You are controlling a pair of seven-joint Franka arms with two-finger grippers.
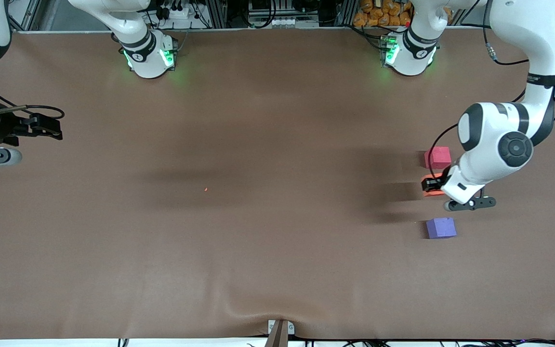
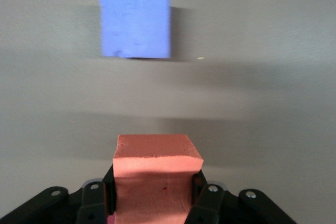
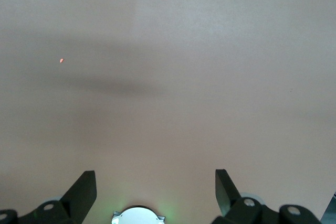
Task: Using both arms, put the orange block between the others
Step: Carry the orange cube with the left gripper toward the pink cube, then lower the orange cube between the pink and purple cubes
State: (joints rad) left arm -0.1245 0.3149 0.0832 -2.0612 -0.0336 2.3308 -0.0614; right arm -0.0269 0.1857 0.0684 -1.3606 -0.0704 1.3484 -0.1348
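Observation:
The left gripper needs to stay closed on the orange block until the block is lower, because the block's base is still above the mat between the cubes in the front view.
The orange block (image 1: pixel 430 192) (image 2: pixel 155 171) is clamped between the fingers of my left gripper (image 1: pixel 432 184) (image 2: pixel 155 190), which is shut on it low over the brown table (image 1: pixel 277 241). It is in the gap between the pinkish-red cube (image 1: pixel 438 157), farther from the front camera, and the purple cube (image 1: pixel 441 228) (image 2: pixel 135 23), nearer to it. All three line up toward the left arm's end of the table. My right gripper (image 1: pixel 58 126) (image 3: pixel 156 187) waits open over bare table at the right arm's end, holding nothing.
A tiny red speck (image 1: pixel 206 189) (image 3: pixel 61 60) lies on the mat near the middle. A small clamp (image 1: pixel 280 332) sits at the table edge nearest the front camera. Both arm bases (image 1: pixel 150 55) (image 1: pixel 410 53) stand along the edge farthest from that camera.

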